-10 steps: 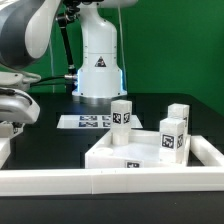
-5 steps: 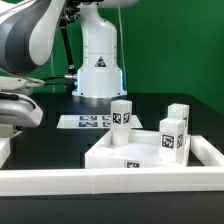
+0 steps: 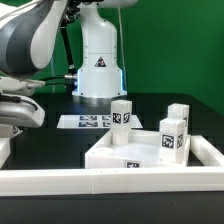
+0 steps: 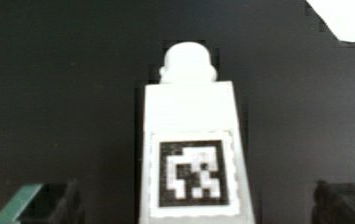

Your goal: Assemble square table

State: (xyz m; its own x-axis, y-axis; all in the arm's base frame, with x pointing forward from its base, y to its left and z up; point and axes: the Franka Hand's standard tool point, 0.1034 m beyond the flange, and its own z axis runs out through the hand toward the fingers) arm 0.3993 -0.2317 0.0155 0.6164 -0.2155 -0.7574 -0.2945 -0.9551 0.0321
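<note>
My gripper should close on the white block leg now, because my dark fingers are low on both sides of it in the wrist view. Closing now would hold it.
In the wrist view a white block leg (image 4: 195,110) lies flat on the black table, its round peg (image 4: 188,58) pointing away and a black-and-white tag (image 4: 195,172) facing up. My gripper (image 4: 195,205) is open, one dark finger (image 4: 42,201) on each side of the leg, apart from it. In the exterior view the square tabletop (image 3: 108,152) lies rim-up with three tagged legs standing on it: one at the back (image 3: 121,114) and two to the exterior view's right (image 3: 178,113) (image 3: 172,136). The gripper hand (image 3: 18,110) sits at the exterior view's left edge, its fingers cut off.
A long white border rail (image 3: 110,181) runs along the front and up the exterior view's right side. The marker board (image 3: 82,122) lies flat before the robot base (image 3: 98,70). A white corner of some object (image 4: 346,14) shows in the wrist view.
The arm has shifted slightly toward the exterior view's right. The tabletop and the three standing legs have not moved. The jaws stay open.
</note>
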